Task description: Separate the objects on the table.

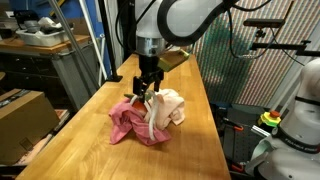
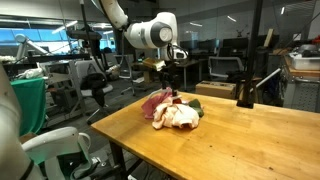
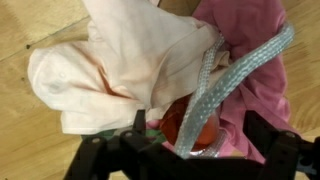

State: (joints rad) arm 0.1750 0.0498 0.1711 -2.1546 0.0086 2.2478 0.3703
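Note:
The grey braided rope rises between my fingers in the wrist view, so it is time for my gripper to close on the rope now.
A pile lies on the wooden table (image 1: pixel 195 150). It holds a pink cloth (image 1: pixel 125 125), a cream cloth (image 1: pixel 172 108) and a grey braided rope (image 1: pixel 148 122). The wrist view shows the cream cloth (image 3: pixel 120 70), the pink cloth (image 3: pixel 250 20), the rope (image 3: pixel 240 70) and an orange round object (image 3: pixel 170 125) tucked under the rope. My gripper (image 1: pixel 148 95) is right over the pile, its fingers spread apart either side of the rope and the orange object (image 3: pixel 200 130). In an exterior view the gripper (image 2: pixel 168 88) stands over the pink cloth (image 2: pixel 152 100) and the cream cloth (image 2: pixel 178 116).
The table (image 2: pixel 250 140) has a brown box (image 2: pixel 220 90) and a black stand (image 2: pixel 245 95) at its far edge. A cardboard box (image 1: pixel 20 115) sits beside the table. A white robot arm (image 1: pixel 295 120) stands off the table's other side.

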